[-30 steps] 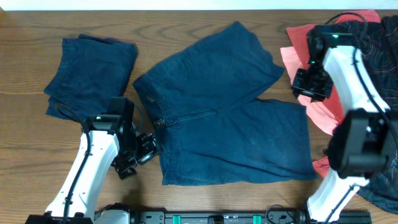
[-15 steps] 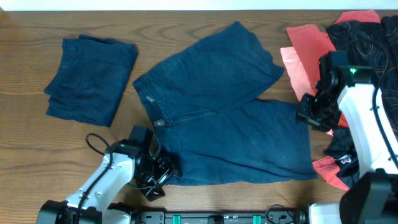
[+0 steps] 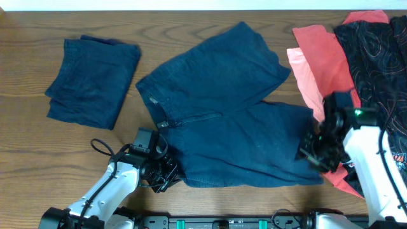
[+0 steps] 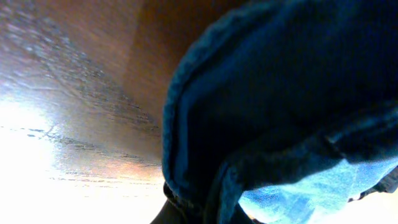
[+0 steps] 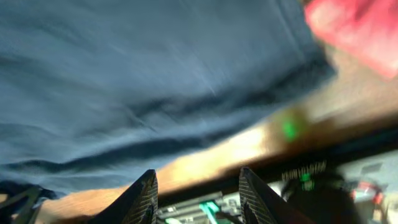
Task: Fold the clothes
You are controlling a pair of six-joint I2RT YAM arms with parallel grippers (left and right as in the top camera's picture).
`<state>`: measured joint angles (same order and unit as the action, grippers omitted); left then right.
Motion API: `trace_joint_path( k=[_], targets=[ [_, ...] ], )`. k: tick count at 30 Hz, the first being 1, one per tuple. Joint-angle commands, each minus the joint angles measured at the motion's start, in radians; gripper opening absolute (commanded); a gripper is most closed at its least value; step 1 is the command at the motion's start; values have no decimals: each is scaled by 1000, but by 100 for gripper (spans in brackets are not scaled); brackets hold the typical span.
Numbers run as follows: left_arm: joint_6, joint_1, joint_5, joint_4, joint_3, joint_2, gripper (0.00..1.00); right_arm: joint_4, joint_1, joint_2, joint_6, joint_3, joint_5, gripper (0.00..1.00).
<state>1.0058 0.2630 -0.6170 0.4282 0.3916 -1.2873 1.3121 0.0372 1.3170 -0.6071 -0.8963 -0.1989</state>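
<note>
I should next grab the navy shorts' near leg corner (image 3: 315, 179) (image 5: 319, 74) with my right gripper, opposite my left gripper. Then I can fold that leg over the other.
Navy blue shorts (image 3: 229, 108) lie spread flat mid-table. My left gripper (image 3: 170, 175) sits at their lower left corner, shut on the hem. The left wrist view shows the denim edge (image 4: 205, 155) pinched at the bottom of the frame, the fabric hiding the jaws. Over the shorts' lower right corner (image 3: 315, 172) hangs my right gripper (image 3: 313, 149), open and holding nothing. In the right wrist view its fingertips (image 5: 146, 193) stand apart, just past the blurred shorts (image 5: 155, 74). At the right lie coral-red shirts (image 3: 318, 57) and a black red-patterned garment (image 3: 375, 51).
A second pair of navy shorts (image 3: 94, 79) lies folded at the far left. Bare wooden table (image 3: 76, 143) shows around the left arm. The red shirts reach under my right arm, close to the spread shorts' right edge.
My left gripper moved right to the shorts' lower left corner and shut on the hem. The right arm came down from the red shirts to the shorts' lower right corner.
</note>
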Motion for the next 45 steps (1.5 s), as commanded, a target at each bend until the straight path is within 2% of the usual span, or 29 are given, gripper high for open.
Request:
trace_joint_path(
  k=[1,2,3,5,12,15,19,21,22,23,24,29,32,39,45],
  targets=[
    [-29,-2,120,11,8,-8,6,-3,10,-40,-130,94,-46,42],
    [-30,-2,120,19,12,-5,6,-3,10,-49,-150,125,-46,43],
    [-33,-2,120,29,14,-3,6,-11,10,-57,-172,154,-44,50],
    [-37,-2,120,50,14,-1,6,-48,10,-71,-212,210,-44,77],
    [-109,-2,120,87,14,1,6,-312,10,-91,-298,370,-21,78],
    [-115,-2,120,95,14,1,6,-355,10,-91,-367,415,11,75],
    [-115,-2,120,106,14,2,6,-403,10,-91,-437,457,60,68],
    [-115,-2,120,108,14,4,6,-429,10,-91,-443,460,70,49],
    [-115,-2,120,112,15,6,6,-441,10,-92,-443,460,68,34],
    [-116,-2,120,119,15,11,6,-451,10,-92,-436,459,68,14],
    [-116,-2,121,130,16,18,6,-468,10,-92,-411,456,68,1],
    [-201,-2,155,268,56,93,6,-483,10,-97,-246,390,52,1],
    [-248,-2,187,379,98,175,6,-435,10,-114,-201,312,53,1],
    [-342,-2,261,535,218,414,6,-266,11,-187,-29,66,60,1],
    [-362,13,297,623,309,568,6,-80,12,-222,72,-163,155,1]
  ],
)
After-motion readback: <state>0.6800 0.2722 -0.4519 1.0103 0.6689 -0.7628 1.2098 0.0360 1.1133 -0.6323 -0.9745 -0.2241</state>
